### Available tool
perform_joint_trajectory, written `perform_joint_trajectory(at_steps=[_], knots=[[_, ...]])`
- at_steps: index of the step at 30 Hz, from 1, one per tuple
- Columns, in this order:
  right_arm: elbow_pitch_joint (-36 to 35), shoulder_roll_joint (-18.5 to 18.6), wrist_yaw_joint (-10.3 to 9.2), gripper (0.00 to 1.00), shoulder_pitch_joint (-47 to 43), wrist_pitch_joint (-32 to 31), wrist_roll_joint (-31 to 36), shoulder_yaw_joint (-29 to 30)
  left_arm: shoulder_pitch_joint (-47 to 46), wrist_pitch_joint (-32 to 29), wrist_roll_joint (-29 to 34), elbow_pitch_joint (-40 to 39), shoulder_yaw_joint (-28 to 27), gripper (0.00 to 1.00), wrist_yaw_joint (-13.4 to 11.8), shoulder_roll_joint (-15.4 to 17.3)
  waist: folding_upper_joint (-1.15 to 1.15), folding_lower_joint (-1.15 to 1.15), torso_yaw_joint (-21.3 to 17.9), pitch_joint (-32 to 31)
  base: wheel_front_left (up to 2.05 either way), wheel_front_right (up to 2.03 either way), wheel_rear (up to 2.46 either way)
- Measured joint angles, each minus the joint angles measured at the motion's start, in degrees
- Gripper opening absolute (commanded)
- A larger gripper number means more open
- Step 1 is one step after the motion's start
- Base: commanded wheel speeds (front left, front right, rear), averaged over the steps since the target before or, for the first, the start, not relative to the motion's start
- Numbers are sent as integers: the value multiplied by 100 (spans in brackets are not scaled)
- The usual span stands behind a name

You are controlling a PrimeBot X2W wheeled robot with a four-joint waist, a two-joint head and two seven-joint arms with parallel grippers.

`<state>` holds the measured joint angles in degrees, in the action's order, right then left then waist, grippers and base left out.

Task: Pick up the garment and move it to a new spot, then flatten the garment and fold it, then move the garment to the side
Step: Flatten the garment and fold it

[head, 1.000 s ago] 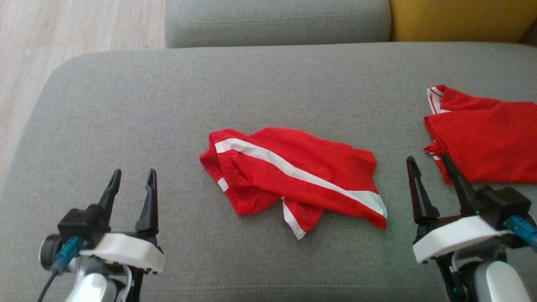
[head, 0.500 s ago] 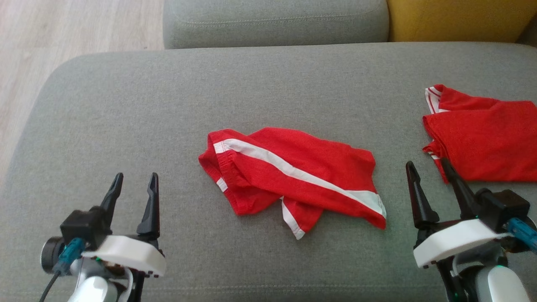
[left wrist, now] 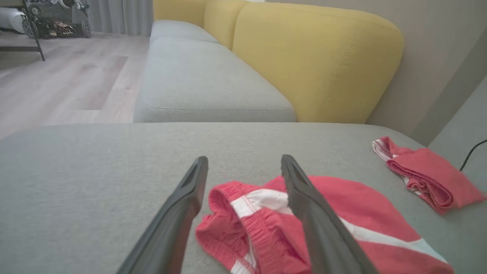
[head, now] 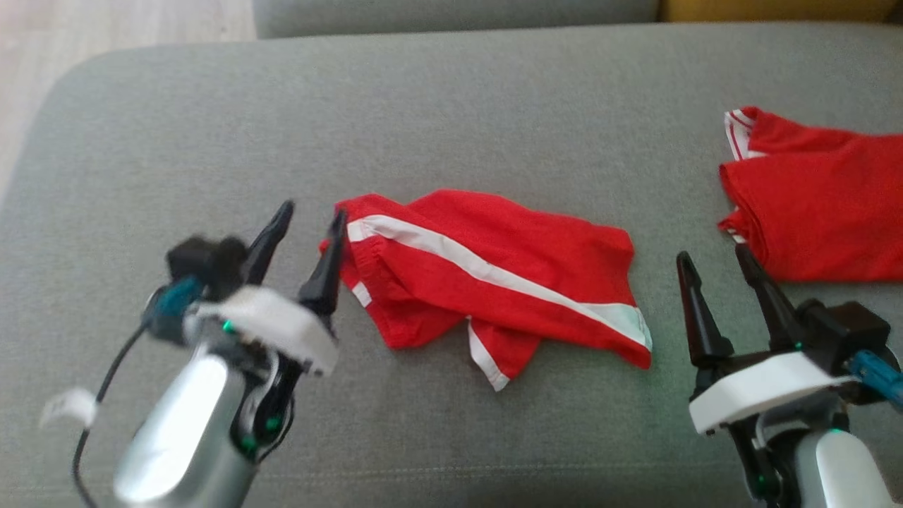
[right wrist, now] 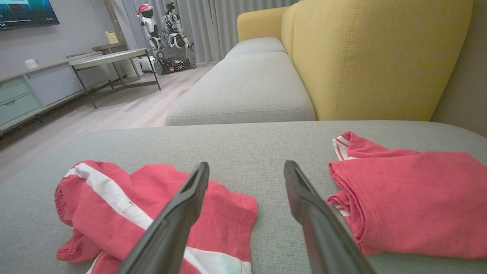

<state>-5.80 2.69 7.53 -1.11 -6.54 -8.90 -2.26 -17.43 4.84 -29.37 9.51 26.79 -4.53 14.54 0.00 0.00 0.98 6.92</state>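
The elastic waistband [head: 353, 230] [left wrist: 244, 206] of the shorts stands up in a gathered edge while the legs of the shorts lie flat, so my left gripper needs to grab the shorts there next.
Red shorts with a white side stripe [head: 494, 275] lie crumpled in the middle of the grey sofa cushion [head: 451, 120]. My left gripper [head: 310, 219] is open, its fingertips at the waistband end on the shorts' left side. In the left wrist view the waistband [left wrist: 243, 217] sits between the two dark fingers [left wrist: 179, 213]. My right gripper [head: 712, 261] stands open over bare cushion, right of the shorts' hem. The right wrist view shows the shorts [right wrist: 125, 213] at the lower left.
A second red garment [head: 818, 204], folded, lies at the cushion's right side, close beyond my right gripper; it is also in the right wrist view [right wrist: 411, 198]. Yellow sofa backrest [right wrist: 373, 57] stands behind. Wooden floor [left wrist: 57, 83] lies past the cushion's left edge.
My left gripper has moved up and right from the lower left to the shorts' waistband end. The head camera has tilted down a little. The right gripper has hardly moved.
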Motion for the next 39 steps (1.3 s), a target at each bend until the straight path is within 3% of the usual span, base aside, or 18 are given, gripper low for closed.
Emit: perform_joint_trajectory(at_steps=[5, 11, 21, 22, 23, 24, 29, 39], knots=[[52, -1, 0, 100, 103, 10, -11, -68, -506, -252, -388, 864, 18, 100, 321, -275, 0, 0, -170, 176, 0, 0, 0], [146, -1, 0, 100, 110, 64, -21, -66, -735, -647, -784, 1694, -7, 100, 464, -436, 0, 0, -303, 299, 0, 0, 0], [218, -1, 0, 100, 160, 101, -70, -66, -911, -814, -1277, 2135, -157, 100, 833, -552, 0, 0, -327, 367, 0, 0, 0], [219, -1, 0, 100, 171, 105, -71, -66, -926, -825, -1267, 2139, -138, 85, 854, -554, 0, 0, -328, 368, 0, 0, 0], [219, -1, 0, 100, 175, 108, -80, -62, -934, -822, -1269, 2140, -136, 31, 866, -559, 0, 0, -328, 369, 0, 0, 0], [223, -1, 0, 100, 175, 108, -90, -56, -937, -817, -1273, 2140, -138, 0, 893, -558, 0, 0, -327, 369, 0, 0, 0], [327, -1, 0, 100, 173, 40, -111, -47, -936, -594, -1201, 2061, -105, 0, 910, -522, 0, 0, -309, 375, 0, 0, 0], [1190, -1, 0, 100, 131, -694, -127, -426, -755, -475, -1045, 1547, 60, 0, 905, -430, 0, 0, -173, 506, 0, 0, 0]])
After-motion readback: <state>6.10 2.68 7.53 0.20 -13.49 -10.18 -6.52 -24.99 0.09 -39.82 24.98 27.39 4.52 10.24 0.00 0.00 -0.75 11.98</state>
